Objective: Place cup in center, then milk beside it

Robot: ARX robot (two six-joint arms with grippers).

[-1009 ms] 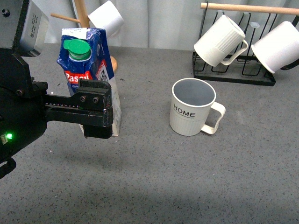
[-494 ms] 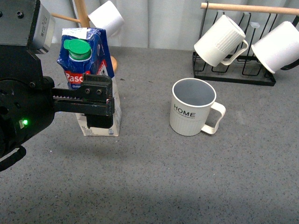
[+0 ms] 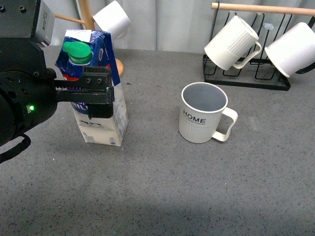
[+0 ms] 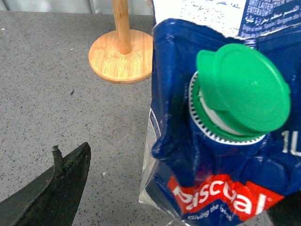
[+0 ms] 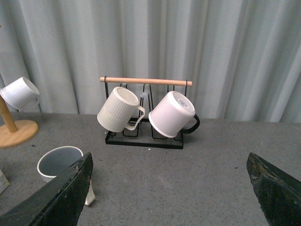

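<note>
My left gripper needs to grab the milk by its blue upper part (image 3: 102, 54) next, and then it needs to put the milk down beside the cup (image 3: 202, 119).
The milk (image 3: 105, 126), a blue and white carton with a green cap (image 3: 77, 52), stands left of centre and leans left at the top. My left gripper (image 3: 100, 96) is open around its upper part, the carton between the jaws. The left wrist view has the carton (image 4: 214, 188) filling the space beside one dark finger (image 4: 54, 190). The cup (image 3: 202, 119), off-white with "HOME" lettering, stands upright mid-table with its handle to the right. My right gripper (image 5: 167, 193) is open and holds nothing; the cup's rim (image 5: 59, 161) shows by one of its fingers.
A black wire rack (image 3: 246, 81) at the back right carries a ribbed mug (image 3: 231, 43) and a white mug (image 3: 293, 49). Behind the milk stands a wooden mug tree (image 3: 88, 14) with a small white cup (image 3: 112, 18); its round base (image 4: 120, 55) lies close by.
My left gripper has moved in around the upper carton, still open. The milk has shifted left and tipped leftward. The cup has not moved.
</note>
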